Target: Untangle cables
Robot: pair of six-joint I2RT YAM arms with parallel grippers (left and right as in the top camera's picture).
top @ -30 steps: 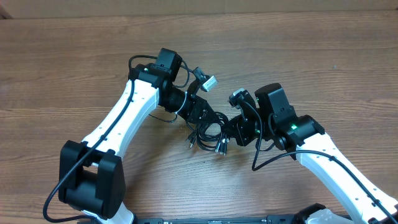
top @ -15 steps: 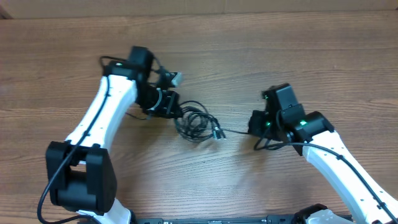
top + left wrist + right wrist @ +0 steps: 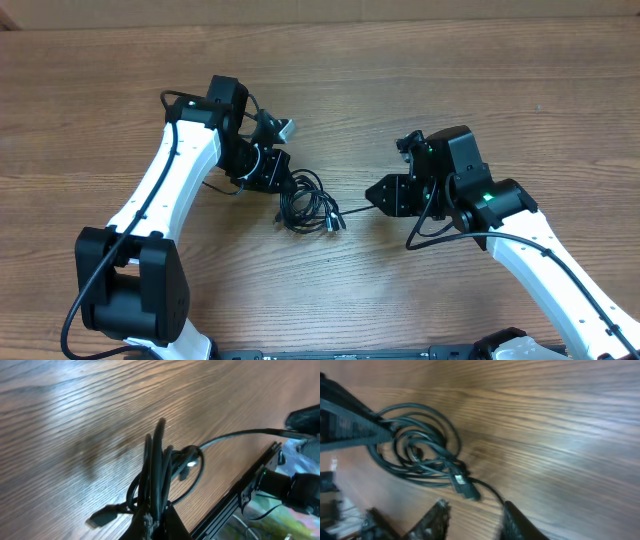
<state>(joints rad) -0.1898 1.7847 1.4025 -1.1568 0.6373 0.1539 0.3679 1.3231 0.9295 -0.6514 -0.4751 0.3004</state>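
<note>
Next, my right gripper should grab the loops at the near side of the cables' tangle (image 3: 364,209) (image 3: 495,492), opposite my left gripper's pinched loops, to pull them apart and untangle.
The cables (image 3: 307,204) lie as a small black tangle of loops on the wooden table between my two arms. My left gripper (image 3: 284,184) is shut on the tangle's left side. In the left wrist view its fingers (image 3: 172,525) pinch several strands of the cables (image 3: 156,467), and a flat plug (image 3: 102,516) hangs to the left. One thin strand (image 3: 352,209) runs from the tangle toward my right gripper (image 3: 375,198). In the right wrist view that gripper (image 3: 475,509) stands open. A plug (image 3: 466,487) lies just ahead of it, and the strand (image 3: 492,491) curves toward its right finger (image 3: 515,521).
The wooden table (image 3: 480,90) stretches wide behind and beside both arms. A black rail (image 3: 247,492) runs along the table's front edge. The left arm's white links (image 3: 170,190) cross the table's left half; the right arm (image 3: 540,250) comes in from the lower right.
The arms pulled apart, drawing a strand out of the tangle. The right gripper has since opened and come back toward the tangle. The left gripper stays shut on it.
</note>
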